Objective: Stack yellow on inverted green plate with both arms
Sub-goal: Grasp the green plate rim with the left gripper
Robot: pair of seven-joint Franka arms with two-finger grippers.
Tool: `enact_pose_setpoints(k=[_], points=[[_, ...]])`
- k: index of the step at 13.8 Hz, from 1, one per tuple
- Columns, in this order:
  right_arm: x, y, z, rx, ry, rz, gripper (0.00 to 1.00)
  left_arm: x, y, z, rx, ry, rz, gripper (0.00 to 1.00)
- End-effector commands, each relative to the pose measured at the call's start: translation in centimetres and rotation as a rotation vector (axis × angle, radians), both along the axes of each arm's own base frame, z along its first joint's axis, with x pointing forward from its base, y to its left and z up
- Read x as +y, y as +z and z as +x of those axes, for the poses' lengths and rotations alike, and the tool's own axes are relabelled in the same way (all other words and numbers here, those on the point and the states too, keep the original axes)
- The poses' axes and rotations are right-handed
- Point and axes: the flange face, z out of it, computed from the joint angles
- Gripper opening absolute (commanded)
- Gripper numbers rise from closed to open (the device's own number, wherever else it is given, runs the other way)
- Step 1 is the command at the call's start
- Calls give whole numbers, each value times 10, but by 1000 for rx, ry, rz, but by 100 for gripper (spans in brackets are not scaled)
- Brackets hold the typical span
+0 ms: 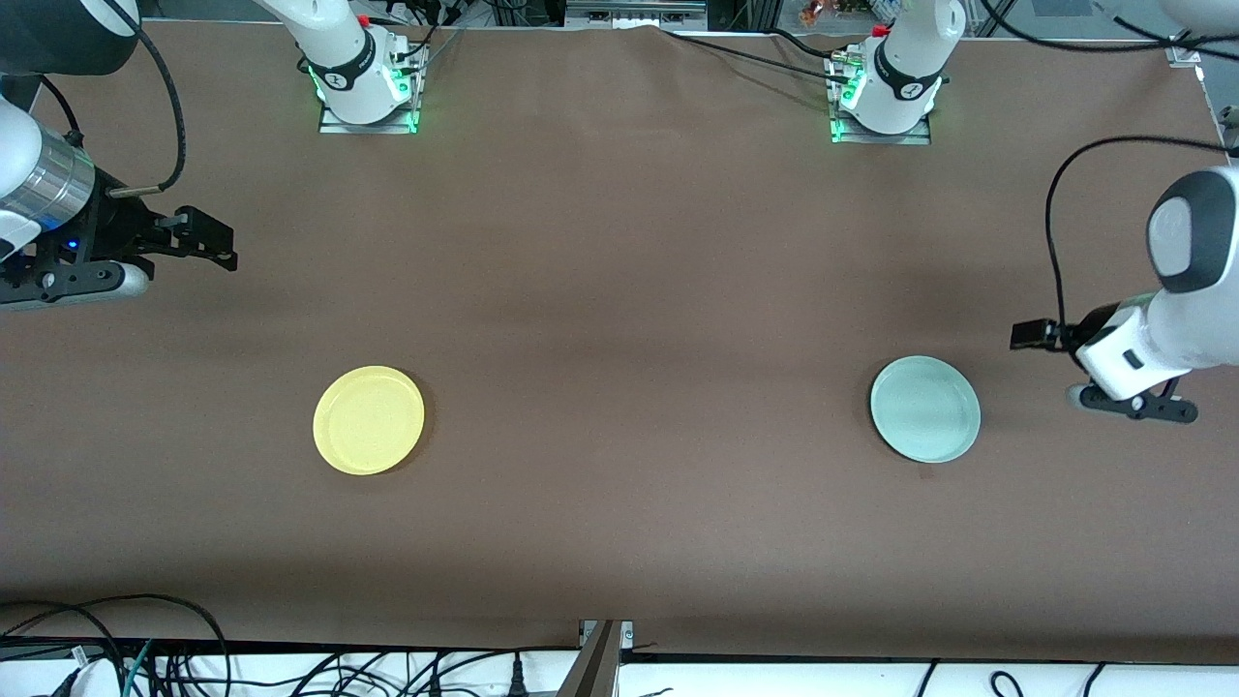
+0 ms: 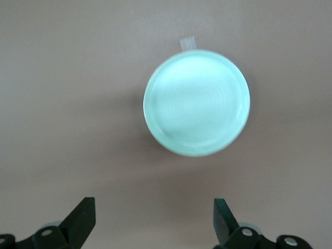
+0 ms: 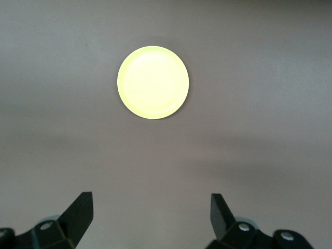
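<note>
I will grab the green plate by its rim [image 1: 977,409] with my left gripper next. Then I can turn the green plate upside down as a base for the yellow plate [image 1: 369,420].
The yellow plate [image 1: 369,420] lies flat on the brown table toward the right arm's end; it also shows in the right wrist view [image 3: 153,82]. The pale green plate [image 1: 924,408] lies flat toward the left arm's end and shows in the left wrist view [image 2: 196,101]. My right gripper [image 1: 215,242] is up over bare table near its end, well apart from the yellow plate, open and empty [image 3: 151,215]. My left gripper [image 1: 1034,335] hovers beside the green plate without touching it, open and empty [image 2: 154,218].
The two arm bases [image 1: 363,92] [image 1: 883,102] stand at the table's edge farthest from the front camera. A small strip of clear tape [image 2: 187,43] lies on the cloth at the green plate's rim. Cables [image 1: 145,658] hang below the table's near edge.
</note>
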Motion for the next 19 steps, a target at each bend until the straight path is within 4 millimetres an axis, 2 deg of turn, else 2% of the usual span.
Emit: enact_pose_setpoints(k=[1,3,5,9,12,13,14,15,16,17,19], points=[[-2,-4,2,-8,14,1,100,17,-36,21,-36,-112,0,100],[-2,-8,4,-3,14,0,100,25,-65,28,-69,-200,-13,100],[-2,-12,4,0,14,0,100,43,-95,31,-111,-279,-23,100],[-2,-14,5,3,14,1,100,41,-161,32,-123,-326,-51,100],[-2,-17,6,2,14,1,100,35,-181,25,-127,-266,-115,100],[-2,-17,6,-1,14,2,100,35,-195,22,-112,-251,-134,100],[-2,-18,6,0,13,1,100,36,-203,21,-107,-246,-138,90],[-2,-18,6,0,13,1,100,37,-204,21,-104,-245,-138,69],[-2,-18,6,2,13,1,100,37,-204,21,-102,-245,-138,42],[-3,-23,6,9,13,1,100,37,-204,21,-102,-246,-139,23],[-3,-32,10,18,12,-1,100,36,-204,20,-100,-249,-140,0]])
